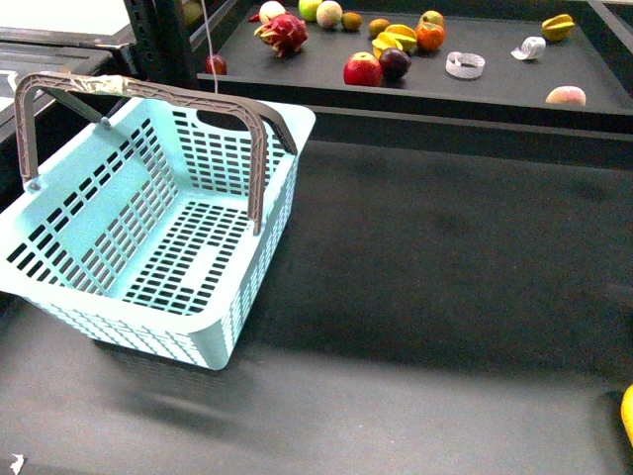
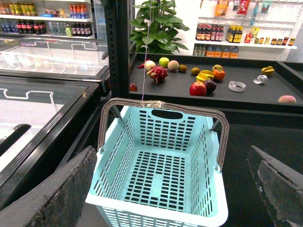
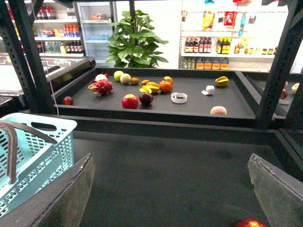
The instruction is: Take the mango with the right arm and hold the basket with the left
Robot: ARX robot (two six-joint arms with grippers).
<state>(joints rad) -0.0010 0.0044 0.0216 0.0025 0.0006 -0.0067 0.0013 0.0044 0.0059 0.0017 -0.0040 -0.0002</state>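
My left gripper grabs the basket by its brown handle (image 1: 178, 97) next, to hold the basket for the mango (image 1: 628, 414).
The light-blue basket (image 1: 259, 255) with brown handles stands empty on the dark table at the left. In the left wrist view my left gripper (image 2: 175, 189) is open, well short of the basket, with one finger (image 2: 61, 194) on each side of the view and no contact. My right gripper (image 3: 175, 189) is open over bare table, holding nothing, with the basket (image 3: 42, 142) off to one side. A smooth yellow sliver, probably the mango (image 1: 628, 414), shows at the front view's right edge, mostly cut off. Neither arm appears in the front view.
A raised black shelf (image 1: 495, 84) behind the table holds a dragon fruit (image 1: 283, 33), a red apple (image 1: 362, 69), an orange (image 1: 429, 37), starfruit (image 1: 558, 27) and other fruit. A red fruit (image 3: 249, 222) lies near my right gripper. Black rack posts (image 3: 28, 56) stand at the left.
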